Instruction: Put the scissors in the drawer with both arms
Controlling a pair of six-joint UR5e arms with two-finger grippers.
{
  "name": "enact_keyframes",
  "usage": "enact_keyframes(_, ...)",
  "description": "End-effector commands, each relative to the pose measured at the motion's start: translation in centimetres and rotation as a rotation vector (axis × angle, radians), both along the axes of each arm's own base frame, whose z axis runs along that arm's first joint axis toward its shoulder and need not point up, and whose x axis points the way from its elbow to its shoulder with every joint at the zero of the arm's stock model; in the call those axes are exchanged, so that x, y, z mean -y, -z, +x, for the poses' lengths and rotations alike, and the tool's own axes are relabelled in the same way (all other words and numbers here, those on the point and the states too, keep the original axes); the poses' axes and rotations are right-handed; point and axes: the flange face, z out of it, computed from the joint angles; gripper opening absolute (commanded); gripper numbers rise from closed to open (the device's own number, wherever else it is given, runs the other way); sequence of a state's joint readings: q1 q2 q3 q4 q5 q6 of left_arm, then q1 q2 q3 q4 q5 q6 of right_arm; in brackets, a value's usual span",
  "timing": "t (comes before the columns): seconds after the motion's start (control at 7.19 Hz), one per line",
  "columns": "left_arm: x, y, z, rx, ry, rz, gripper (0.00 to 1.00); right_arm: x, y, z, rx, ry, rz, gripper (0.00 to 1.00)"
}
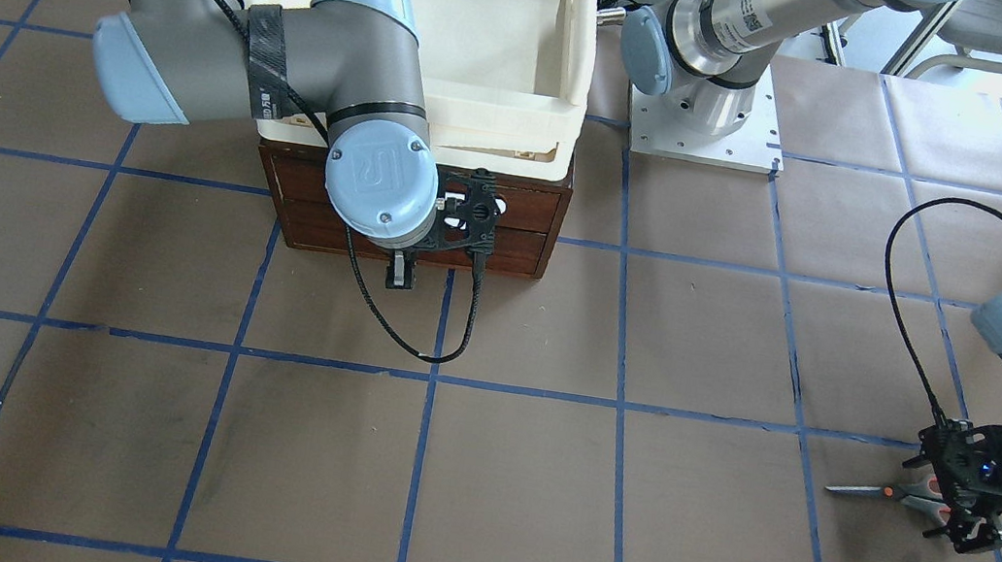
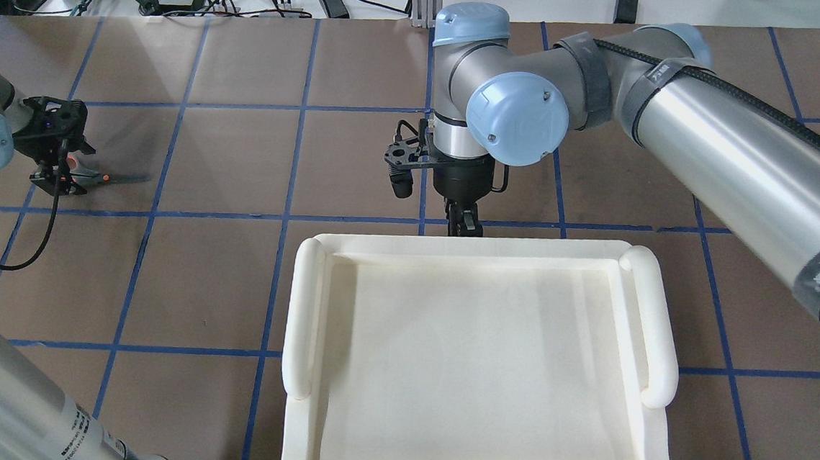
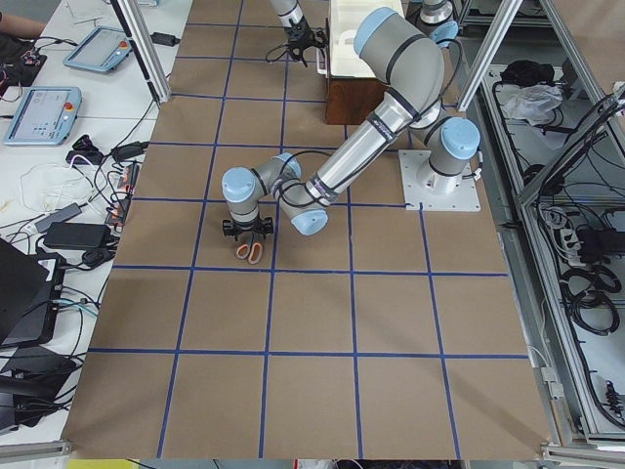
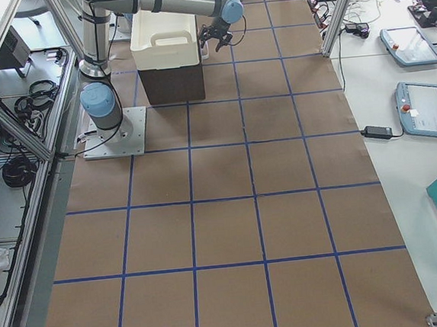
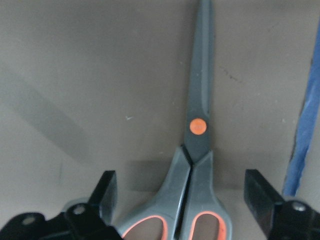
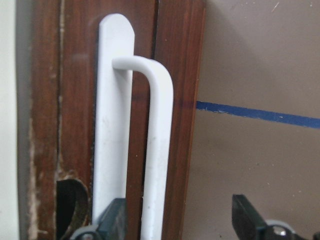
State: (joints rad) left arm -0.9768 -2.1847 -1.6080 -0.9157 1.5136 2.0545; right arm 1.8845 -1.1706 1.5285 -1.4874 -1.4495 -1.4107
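Observation:
My left gripper grabs the grey handles of the scissors (image 1: 893,493) next, to place them in the drawer.
The scissors (image 1: 893,493) lie flat on the brown table, closed, with grey handles lined orange. They also show in the overhead view (image 2: 107,178) and the left wrist view (image 5: 197,150). My left gripper (image 5: 182,192) is open and low over them, one finger (image 5: 105,192) on each side of the handles; it also shows in the front view (image 1: 967,523). The drawer (image 1: 511,209) is shut in its dark wooden box. My right gripper (image 6: 181,215) is open, its fingers on either side of the white bar handle (image 6: 157,150); it also shows in the front view (image 1: 401,272).
A cream-white plastic tray (image 1: 568,85) sits on top of the wooden box and hides it in the overhead view (image 2: 303,309). The left arm's base plate (image 1: 703,133) stands beside the box. Blue tape lines cross the table. A cable (image 1: 414,342) hangs from the right wrist.

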Motion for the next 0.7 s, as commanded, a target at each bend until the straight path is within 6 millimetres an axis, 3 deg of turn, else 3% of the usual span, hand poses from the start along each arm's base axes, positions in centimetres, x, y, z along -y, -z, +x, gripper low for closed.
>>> enact_keyframes(0.0, 0.2, 0.2, 0.1, -0.001, -0.003, -0.001, 0.85, 0.8, 0.7, 0.2, 0.01, 0.002, -0.031, 0.59)
enact_keyframes(0.28, 0.1, 0.3, 0.1, -0.002, 0.001, 0.003, 0.74, 1.4, 0.9, 0.5, 0.007, 0.013, -0.037, 0.56)
enact_keyframes(0.56, 0.2, 0.3, 0.1, 0.0, 0.007, 0.001, 0.36, 2.9, 0.1, 0.9, 0.015, 0.016, -0.063, 0.56)
